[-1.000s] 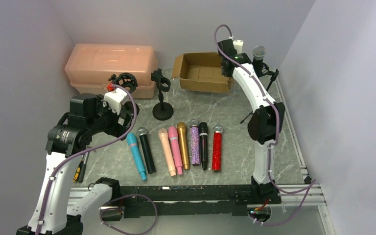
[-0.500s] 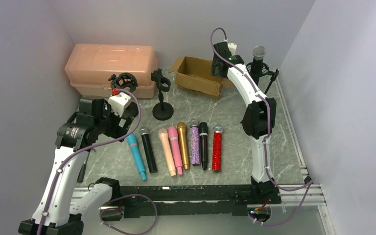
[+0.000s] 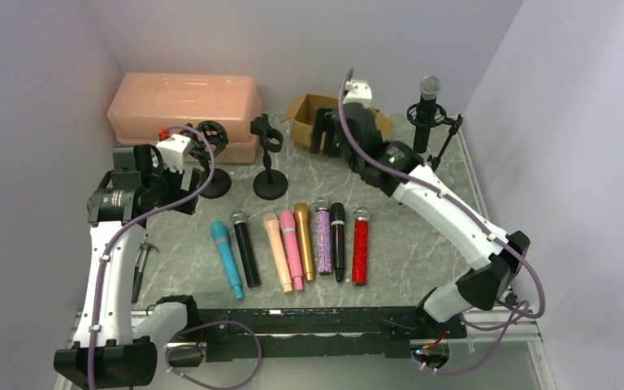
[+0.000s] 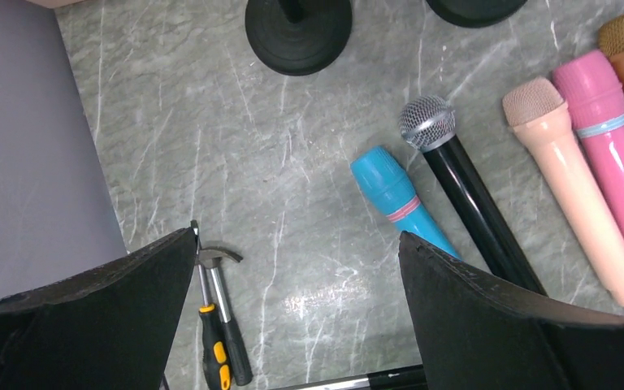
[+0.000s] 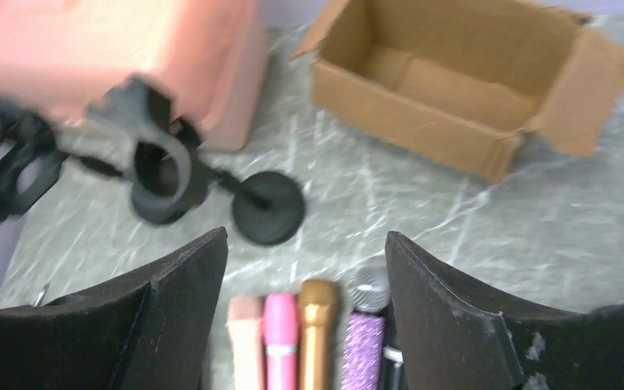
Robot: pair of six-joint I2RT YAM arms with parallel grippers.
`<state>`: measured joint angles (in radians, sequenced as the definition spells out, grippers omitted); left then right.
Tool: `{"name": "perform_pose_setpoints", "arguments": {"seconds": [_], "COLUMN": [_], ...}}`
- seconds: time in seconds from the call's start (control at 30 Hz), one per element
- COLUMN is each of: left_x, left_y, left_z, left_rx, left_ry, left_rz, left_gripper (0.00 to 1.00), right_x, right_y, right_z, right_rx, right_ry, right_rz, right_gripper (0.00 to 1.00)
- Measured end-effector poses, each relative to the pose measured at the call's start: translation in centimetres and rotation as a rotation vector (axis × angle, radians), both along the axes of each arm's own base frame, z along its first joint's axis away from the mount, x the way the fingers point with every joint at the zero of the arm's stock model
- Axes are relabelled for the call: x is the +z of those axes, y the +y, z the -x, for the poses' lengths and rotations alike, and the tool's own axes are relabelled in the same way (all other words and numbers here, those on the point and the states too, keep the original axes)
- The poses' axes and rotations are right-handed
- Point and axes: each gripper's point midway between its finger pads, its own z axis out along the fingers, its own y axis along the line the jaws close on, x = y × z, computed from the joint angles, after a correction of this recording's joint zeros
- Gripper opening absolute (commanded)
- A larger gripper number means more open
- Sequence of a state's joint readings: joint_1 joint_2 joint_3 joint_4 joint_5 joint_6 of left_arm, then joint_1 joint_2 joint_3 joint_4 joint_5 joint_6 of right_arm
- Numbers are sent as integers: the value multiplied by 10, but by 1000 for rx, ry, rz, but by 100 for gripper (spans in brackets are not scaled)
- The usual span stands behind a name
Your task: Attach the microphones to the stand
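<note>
My right gripper takes hold of the teal microphone just below its head (image 3: 223, 244) next, so the handle's tail stays free for the shock-mount stand.
Several microphones lie side by side on the marble table: teal (image 3: 226, 258), black (image 3: 244, 248), peach (image 3: 277, 250), pink (image 3: 292, 248), gold (image 3: 304, 240), purple glitter (image 3: 322, 229), a second black one (image 3: 338, 240) and red glitter (image 3: 360, 244). Another microphone (image 3: 429, 91) stands upright in the tripod stand (image 3: 437, 134) at the back right. A clip stand (image 3: 269, 154) and a shock-mount stand (image 3: 211, 154) hold nothing. My right gripper (image 3: 326, 138) (image 5: 305, 234) hangs open and empty above the row's heads. Left of the teal microphone (image 4: 398, 203), my left gripper (image 3: 183, 195) (image 4: 296, 236) is open and empty.
A pink plastic case (image 3: 183, 101) sits at the back left and an open cardboard box (image 5: 455, 89) at the back middle. A hammer (image 4: 219, 317) and a yellow-handled screwdriver (image 4: 211, 349) lie by the left wall. Grey walls close in both sides.
My right gripper has opened and swung left and forward from the right end of the box to in front of it. The left arm has drawn back toward the left wall.
</note>
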<state>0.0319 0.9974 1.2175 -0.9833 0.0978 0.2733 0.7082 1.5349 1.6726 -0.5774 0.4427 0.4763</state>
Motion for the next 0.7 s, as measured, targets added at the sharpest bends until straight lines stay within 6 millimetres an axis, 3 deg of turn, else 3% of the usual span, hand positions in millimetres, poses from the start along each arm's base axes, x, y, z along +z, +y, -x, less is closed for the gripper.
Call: {"name": "perform_pose_setpoints", "arguments": {"seconds": [0.1, 0.27, 0.33, 0.5, 0.7], "left_x": [5, 16, 17, 16, 12], "left_y": [5, 15, 17, 20, 23], "left_z": [-6, -22, -25, -34, -44], "left_rx": [18, 54, 64, 71, 78], "left_ry": [-7, -44, -49, -55, -52], "left_rz": [41, 89, 102, 108, 108], "left_gripper": [94, 72, 68, 66, 71], "right_x": [-8, -67, -89, -151, -198], "right_y": [35, 98, 124, 187, 229], "right_z": [34, 82, 100, 141, 166], "right_rx": [99, 264, 333, 484, 583], "right_ry": [1, 98, 130, 216, 281], "right_rz": [-14, 71, 107, 205, 258], "right_gripper": [73, 72, 71, 71, 70]}}
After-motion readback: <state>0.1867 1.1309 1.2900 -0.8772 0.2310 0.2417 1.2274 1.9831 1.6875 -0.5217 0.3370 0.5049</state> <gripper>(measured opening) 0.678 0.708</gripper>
